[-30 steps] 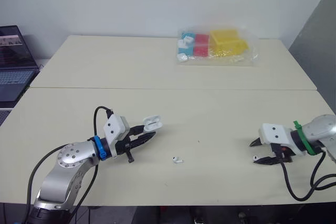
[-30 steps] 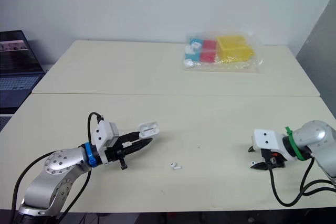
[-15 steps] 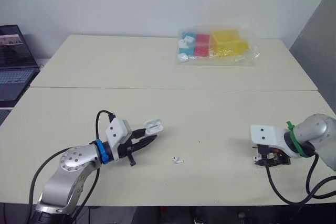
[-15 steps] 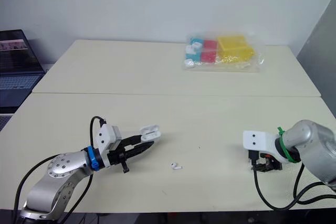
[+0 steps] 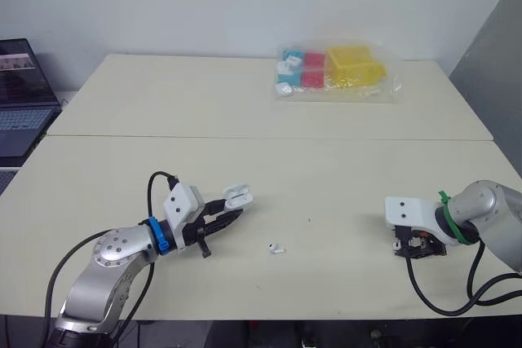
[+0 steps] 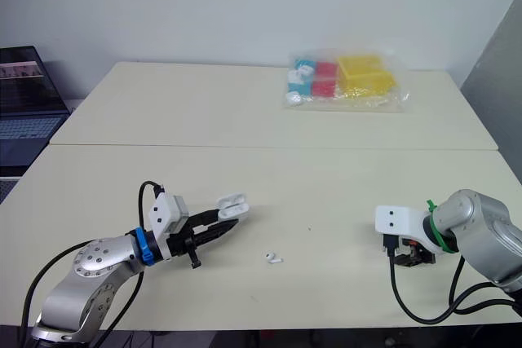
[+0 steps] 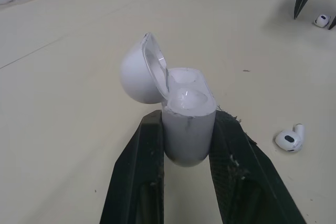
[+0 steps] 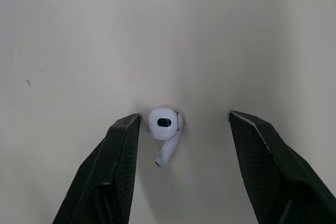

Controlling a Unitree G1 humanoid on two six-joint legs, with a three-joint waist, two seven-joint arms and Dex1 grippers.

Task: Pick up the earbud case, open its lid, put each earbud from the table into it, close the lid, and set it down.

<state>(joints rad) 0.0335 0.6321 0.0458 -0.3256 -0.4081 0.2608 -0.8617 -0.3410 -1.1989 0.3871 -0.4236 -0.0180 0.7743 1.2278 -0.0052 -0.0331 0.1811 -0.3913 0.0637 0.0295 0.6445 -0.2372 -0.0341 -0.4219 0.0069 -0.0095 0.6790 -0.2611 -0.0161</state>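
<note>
The white earbud should slide into the open case next, so my right gripper should grab it by its rounded head [image 8: 164,123] and leave the white earbud's stem [image 8: 168,152] free to go in.
My left gripper [image 5: 234,211] is shut on the white earbud case [image 5: 237,196], held just above the table left of centre. The case's lid [image 7: 137,71] stands open, and both sockets look empty. One white earbud [image 5: 277,248] lies on the table a little right of the case, also seen from the left wrist as the earbud [image 7: 290,140]. My right gripper [image 5: 418,248] points down at the table on the right and is open. The second earbud [image 8: 164,127] lies on the table between its fingers [image 8: 118,150], closer to one finger, touching neither.
A clear plastic bag [image 5: 334,73] of blue, red and yellow items lies at the table's far side. A laptop [image 5: 20,95] stands off the left edge. A seam crosses the table [image 5: 269,138] between its two halves.
My right gripper has tilted from a slant to pointing nearly straight down over the second earbud and has shifted slightly left. The left gripper with the case has moved slightly down.
</note>
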